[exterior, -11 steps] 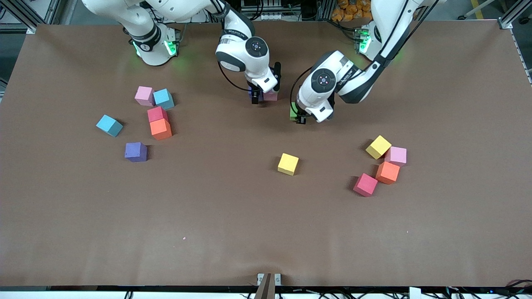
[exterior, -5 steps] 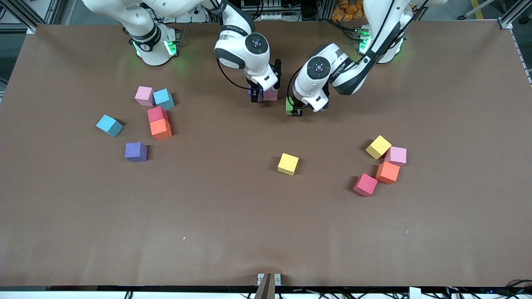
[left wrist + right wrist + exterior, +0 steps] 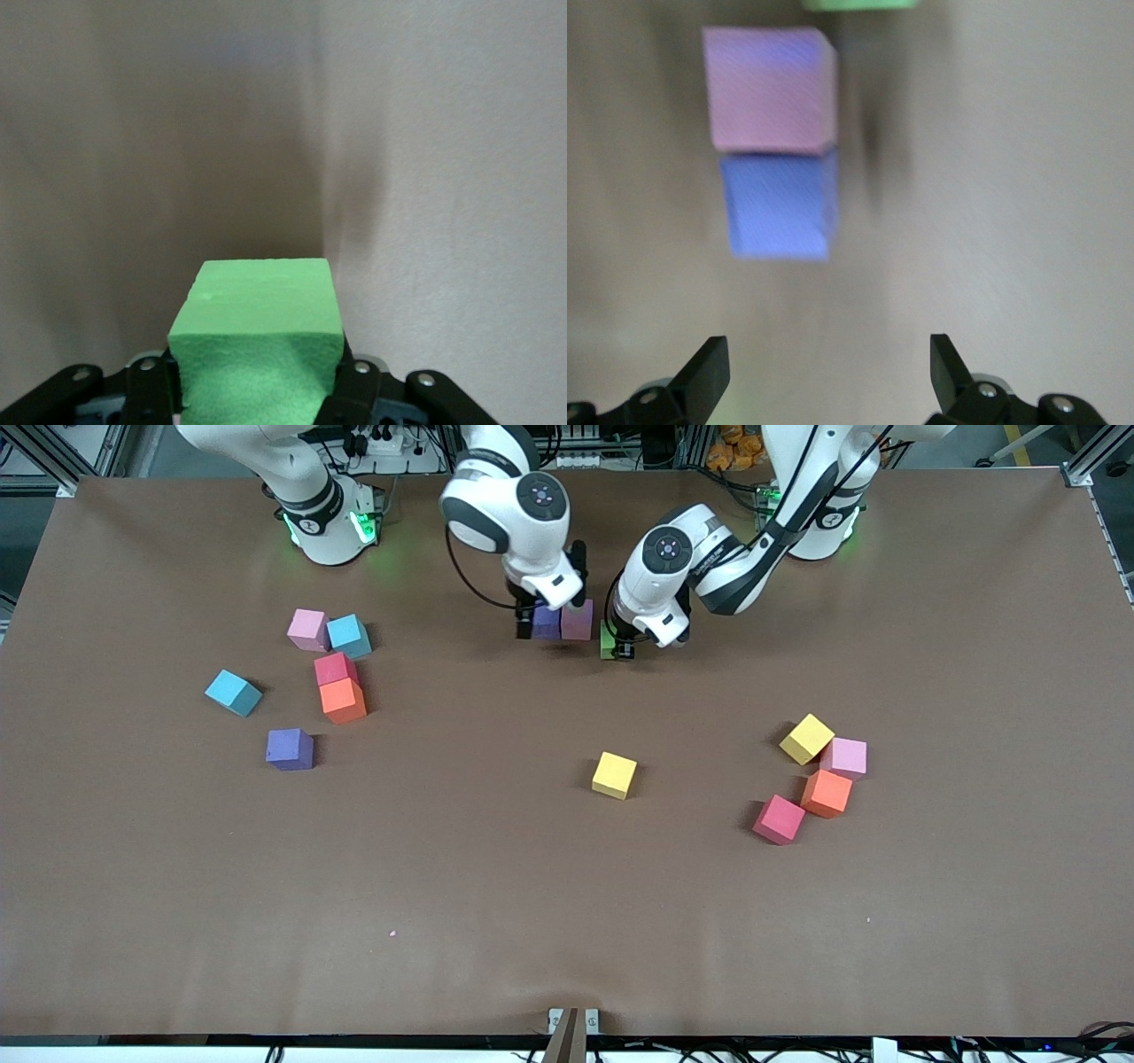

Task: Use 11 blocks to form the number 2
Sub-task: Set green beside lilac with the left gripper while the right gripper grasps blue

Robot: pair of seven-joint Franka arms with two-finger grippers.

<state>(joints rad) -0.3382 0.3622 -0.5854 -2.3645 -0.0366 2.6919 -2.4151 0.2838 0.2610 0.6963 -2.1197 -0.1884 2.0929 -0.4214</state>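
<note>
I will keep holding the green block with my left gripper, because the block's lower edge is still forward of the row and it's too early to let go. I should first move it about 4 cm back toward my base, so that it lines up with the pink block in the row, and lower it about 1 cm.
A purple block (image 3: 547,622) and a pink block (image 3: 577,620) lie touching in a short row near the robots' bases. My right gripper (image 3: 529,625) hangs open and empty just above the table beside the purple block (image 3: 780,205), toward the right arm's end. The pink block (image 3: 769,88) is one place further along. My left gripper (image 3: 620,648) is shut on a green block (image 3: 608,640), held low next to the pink block. The green block (image 3: 257,336) fills the space between the left gripper's (image 3: 257,394) fingers. A number 2 is not in view.
Toward the right arm's end lie loose pink (image 3: 308,629), light blue (image 3: 348,636), red (image 3: 336,668), orange (image 3: 343,701), light blue (image 3: 234,693) and purple (image 3: 290,748) blocks. A yellow block (image 3: 614,775) sits mid-table. Yellow (image 3: 806,739), pink (image 3: 846,758), orange (image 3: 826,794) and red (image 3: 779,819) blocks cluster toward the left arm's end.
My left gripper has carried the green block toward the bases, up beside the pink block. My right gripper has drawn back off the purple and pink pair, uncovering them.
</note>
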